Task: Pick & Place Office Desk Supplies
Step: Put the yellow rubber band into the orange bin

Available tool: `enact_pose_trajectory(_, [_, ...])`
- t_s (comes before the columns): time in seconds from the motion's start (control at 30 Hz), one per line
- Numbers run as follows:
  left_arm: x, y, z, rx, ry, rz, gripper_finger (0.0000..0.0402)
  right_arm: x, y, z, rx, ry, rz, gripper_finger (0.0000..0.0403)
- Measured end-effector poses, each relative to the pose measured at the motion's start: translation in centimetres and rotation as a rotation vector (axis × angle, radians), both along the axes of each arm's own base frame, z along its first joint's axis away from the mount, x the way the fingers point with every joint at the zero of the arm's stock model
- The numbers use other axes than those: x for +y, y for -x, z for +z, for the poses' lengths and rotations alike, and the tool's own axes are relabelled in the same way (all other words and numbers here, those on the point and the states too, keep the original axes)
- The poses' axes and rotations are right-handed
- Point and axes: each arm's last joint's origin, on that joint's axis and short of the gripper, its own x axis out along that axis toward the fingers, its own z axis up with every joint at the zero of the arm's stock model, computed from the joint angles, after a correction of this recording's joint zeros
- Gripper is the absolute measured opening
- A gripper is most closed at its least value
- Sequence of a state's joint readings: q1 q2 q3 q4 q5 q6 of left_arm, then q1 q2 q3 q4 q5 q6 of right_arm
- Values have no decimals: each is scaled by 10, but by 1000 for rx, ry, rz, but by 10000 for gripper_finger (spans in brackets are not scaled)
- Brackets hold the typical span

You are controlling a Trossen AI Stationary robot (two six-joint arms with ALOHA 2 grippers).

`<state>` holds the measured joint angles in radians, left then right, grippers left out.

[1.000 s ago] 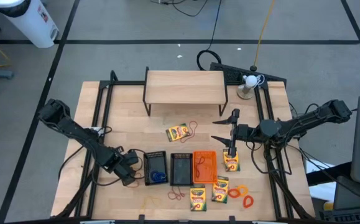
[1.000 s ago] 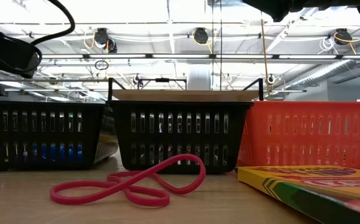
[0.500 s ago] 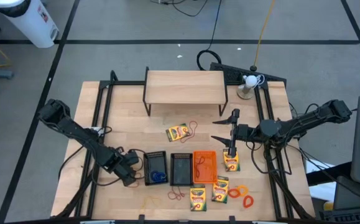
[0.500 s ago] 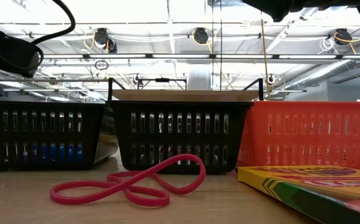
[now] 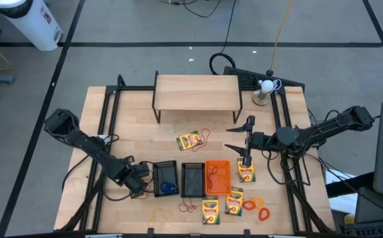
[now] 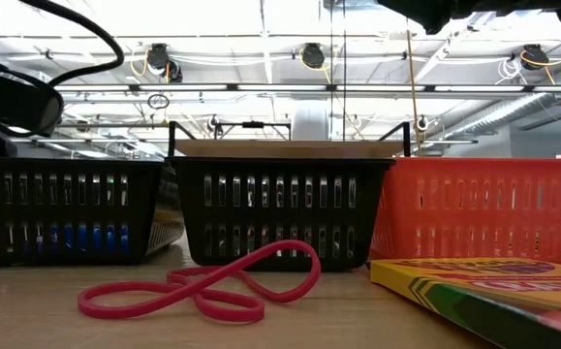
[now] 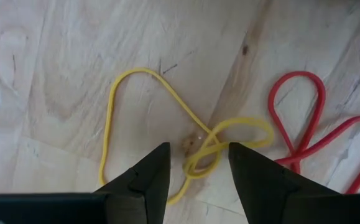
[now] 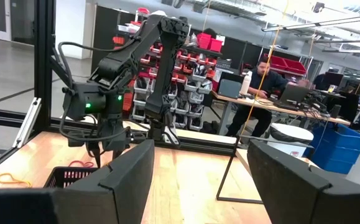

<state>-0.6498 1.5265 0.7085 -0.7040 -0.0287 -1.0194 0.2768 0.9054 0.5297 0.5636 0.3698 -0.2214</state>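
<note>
The yellow rubber band is ready for my left gripper to close on it now, as my fingertips reach the wood on either side of the band's crossed parts.
My left gripper [image 5: 137,180] [image 7: 198,152] points down with its fingers open, just left of the left black tray [image 5: 165,178]. In its wrist view a yellow rubber band [image 7: 167,134] lies on the wood between and beyond the fingertips, with a red band [image 7: 307,134] beside it. A second black tray [image 5: 192,180] and an orange tray [image 5: 218,177] stand in a row. Crayon boxes [image 5: 189,140] [image 5: 246,172] [image 5: 211,210] lie flat. My right gripper [image 5: 239,135] [image 8: 201,180] is held level above the table's right side, open and with nothing in it.
A wooden shelf [image 5: 196,92] on black legs stands at the far middle, and a white ball on a stand [image 5: 265,87] at the far right. Orange and red bands [image 5: 257,206] lie near the front right. The left tray holds a blue band [image 5: 169,186].
</note>
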Motion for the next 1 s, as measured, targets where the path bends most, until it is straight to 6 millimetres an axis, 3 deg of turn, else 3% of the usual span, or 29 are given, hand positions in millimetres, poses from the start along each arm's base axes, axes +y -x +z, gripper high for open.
enact_pose_trajectory(0.1, [0,0,0,11,14,7,129,0,0,0,0,0,0,247])
enact_pose_trajectory(0.3, [1,-1,0,14,24,10,12,0,0,0,0,0,0,247])
enact_pose_trajectory(0.63, [3,-13,11,13,21,-21,6,0,0,0,0,0,0,247])
enact_pose_trajectory(1.0, [11,-36,67,87,-30,-39,3,0,0,0,-4,1,-1,247])
